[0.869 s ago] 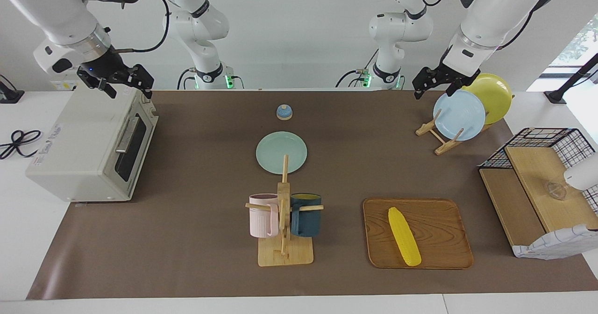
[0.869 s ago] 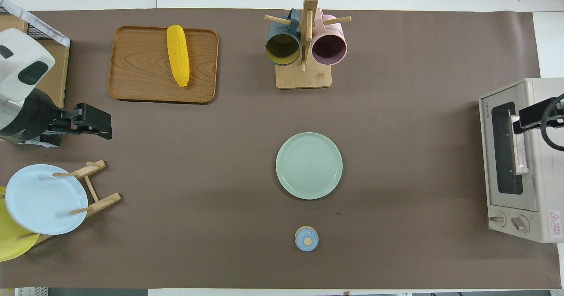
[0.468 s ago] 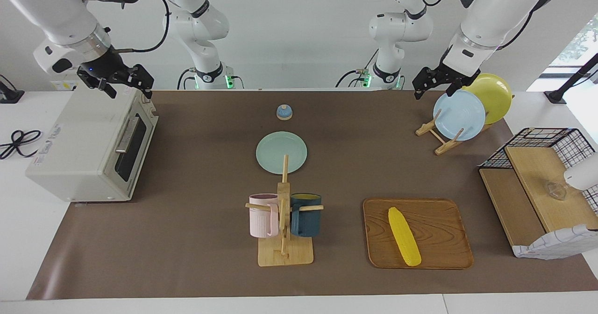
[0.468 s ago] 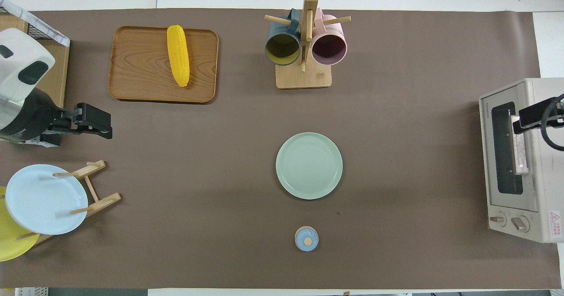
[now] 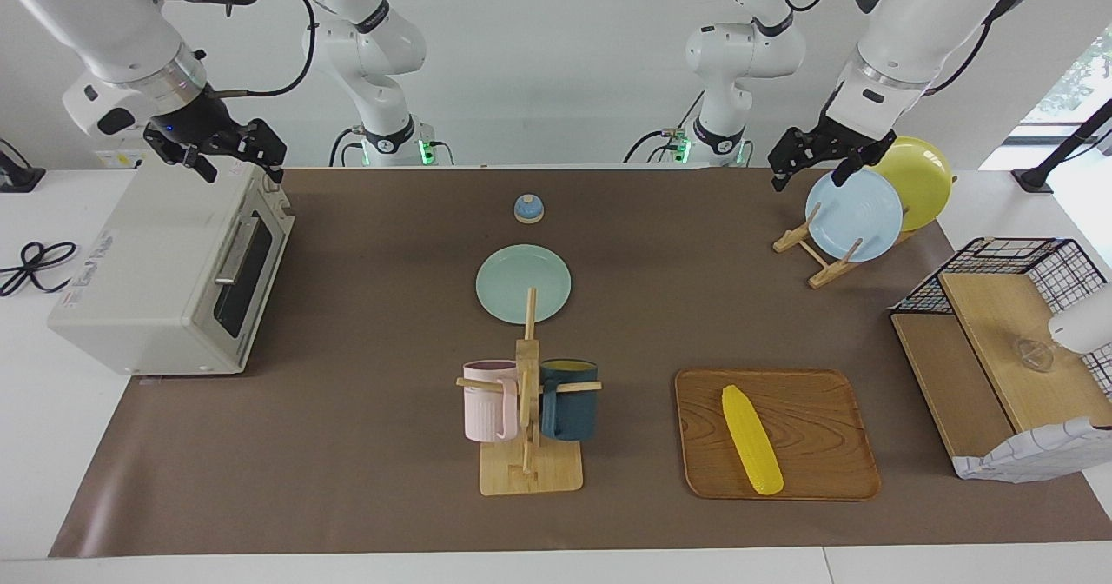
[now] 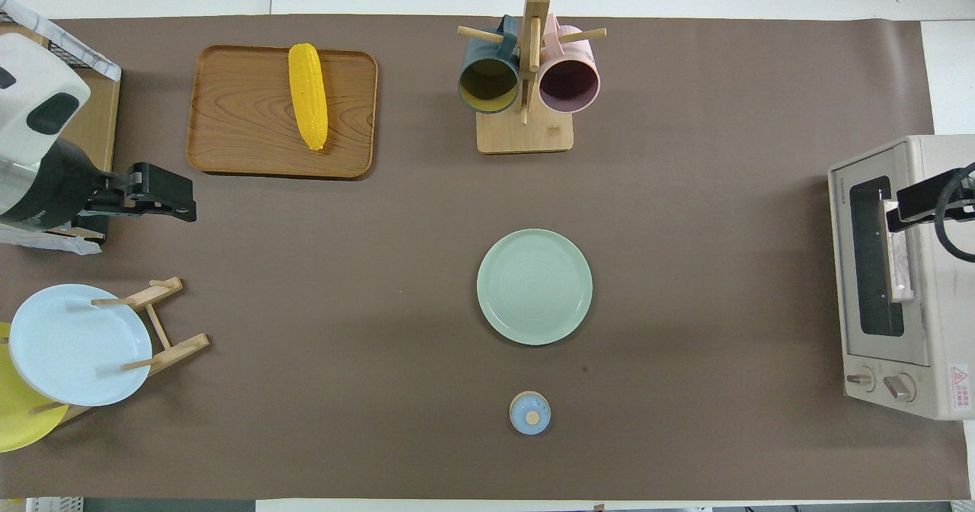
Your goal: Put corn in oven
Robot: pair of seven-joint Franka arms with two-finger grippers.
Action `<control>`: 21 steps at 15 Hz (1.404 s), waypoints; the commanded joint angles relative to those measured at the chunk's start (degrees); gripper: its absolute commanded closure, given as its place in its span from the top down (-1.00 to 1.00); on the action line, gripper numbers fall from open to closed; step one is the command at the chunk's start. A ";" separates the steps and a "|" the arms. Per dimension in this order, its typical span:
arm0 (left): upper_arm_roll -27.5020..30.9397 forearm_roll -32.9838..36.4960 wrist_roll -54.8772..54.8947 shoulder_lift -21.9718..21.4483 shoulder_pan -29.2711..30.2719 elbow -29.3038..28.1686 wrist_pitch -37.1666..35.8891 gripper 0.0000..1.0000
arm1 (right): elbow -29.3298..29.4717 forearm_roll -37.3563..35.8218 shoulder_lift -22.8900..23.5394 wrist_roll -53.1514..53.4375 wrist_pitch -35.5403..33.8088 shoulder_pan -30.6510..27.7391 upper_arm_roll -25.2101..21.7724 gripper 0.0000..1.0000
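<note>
The corn is a long cob (image 6: pixel 308 96) across the tray. My left gripper next needs to grab it around its middle to keep both ends level.
The corn (image 5: pixel 751 439) (image 6: pixel 308 94) lies on a wooden tray (image 5: pixel 817 428) (image 6: pixel 236 116) toward the left arm's end of the table, at the edge farthest from the robots. The off-white oven (image 5: pixel 156 271) (image 6: pixel 944 329) stands at the right arm's end with its door shut. My left gripper (image 5: pixel 810 171) (image 6: pixel 183 203) is open and empty, up over the mat between the plate rack and the tray. My right gripper (image 5: pixel 239 169) (image 6: pixel 899 211) is open and empty, up over the oven's top front edge.
A wooden mug rack (image 5: pixel 530 467) holds a pink and a dark blue mug. A green plate (image 5: pixel 523 283) and a small blue bell (image 5: pixel 528 209) lie mid-table. A plate rack (image 5: pixel 812 254) holds a light blue and a yellow plate. A wire and wood shelf (image 5: pixel 999 349) stands at the left arm's end.
My left gripper has moved a little away from the plate rack toward the tray. The right gripper, the corn and the oven have not moved.
</note>
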 commanded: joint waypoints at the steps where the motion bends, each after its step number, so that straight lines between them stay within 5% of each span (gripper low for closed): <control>1: 0.06 -0.37 -0.51 2.21 -0.12 -0.57 4.35 1.00 | -0.42 1.43 -0.54 0.63 -0.83 -0.16 0.08 1.00; 4: 0.06 -0.38 0.11 9.49 -0.12 1.62 7.61 1.00 | -0.42 1.34 -0.63 0.63 -0.83 -0.07 0.08 1.00; 8: 0.15 -0.37 2.73 27.85 -0.29 18.47 8.05 1.00 | -0.86 1.25 -0.81 0.63 -0.83 -0.07 0.08 1.00; 13: 0.06 2.69 4.32 46.05 -1.51 32.45 15.07 1.00 | -1.13 1.25 -0.89 0.54 -0.83 -0.16 0.08 1.00; 21: 0.07 7.70 4.76 51.53 -3.11 32.31 24.75 1.00 | -1.13 1.25 -0.89 0.54 -1.00 -0.25 0.08 1.00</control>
